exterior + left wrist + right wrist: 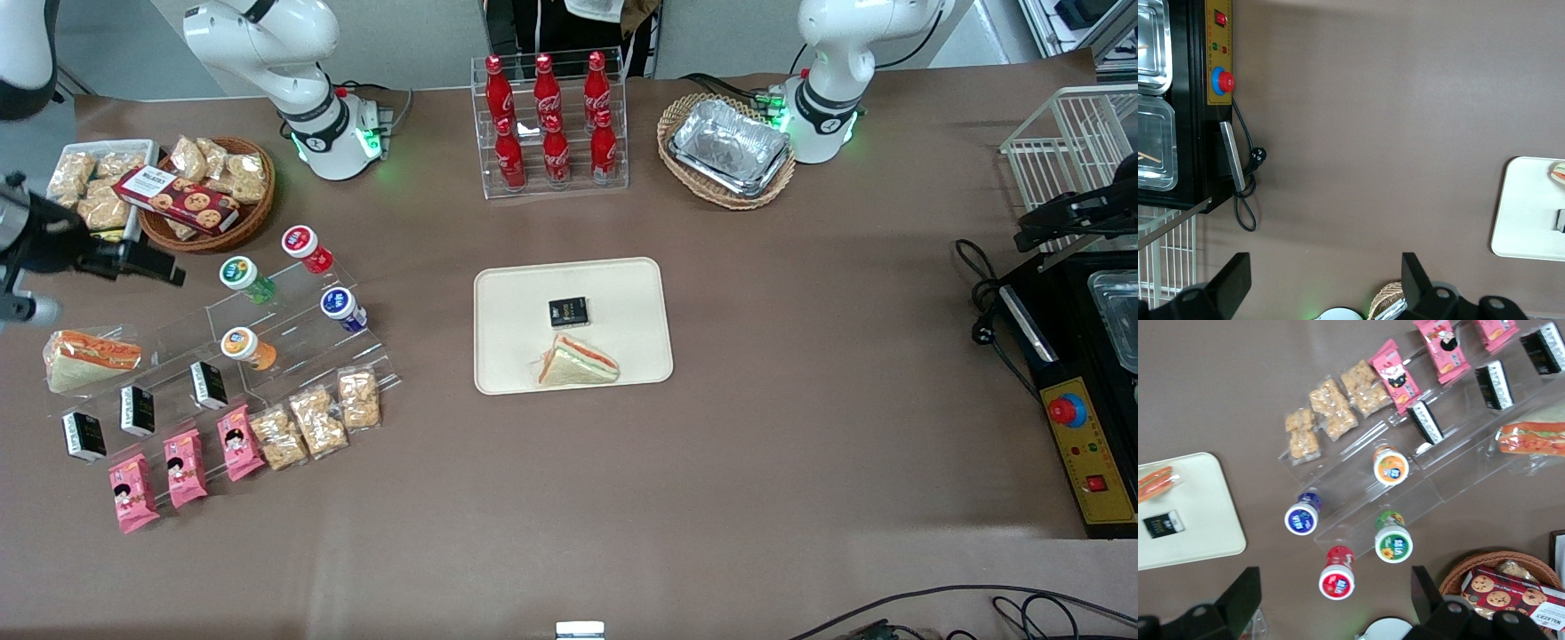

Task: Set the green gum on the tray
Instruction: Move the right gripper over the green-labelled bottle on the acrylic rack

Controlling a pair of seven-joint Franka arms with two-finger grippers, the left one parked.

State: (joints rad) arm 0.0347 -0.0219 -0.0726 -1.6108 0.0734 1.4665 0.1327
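The robot's right gripper should next grab the gum by its white-lidded round body (249,283) to place the green gum on the tray (516,302).
The green gum (245,276) is a small green bottle with a white lid. It lies on a clear stepped display stand (267,338) toward the working arm's end of the table, and also shows in the right wrist view (1393,541). The cream tray (516,302) lies mid-table and holds a sandwich (578,363) and a small black box (568,311). The tray's corner shows in the right wrist view (1198,520). My right gripper (164,268) hangs open and empty above the table, beside the green gum and apart from it. Its jaws (1335,600) stand wide above the red bottle.
Red (307,247), blue (342,308) and orange (246,347) gum bottles share the stand with snack bags and black boxes. A wicker basket of cookies (204,200) stands beside the gripper. A cola rack (553,124) and a foil-container basket (727,149) stand near the arm bases.
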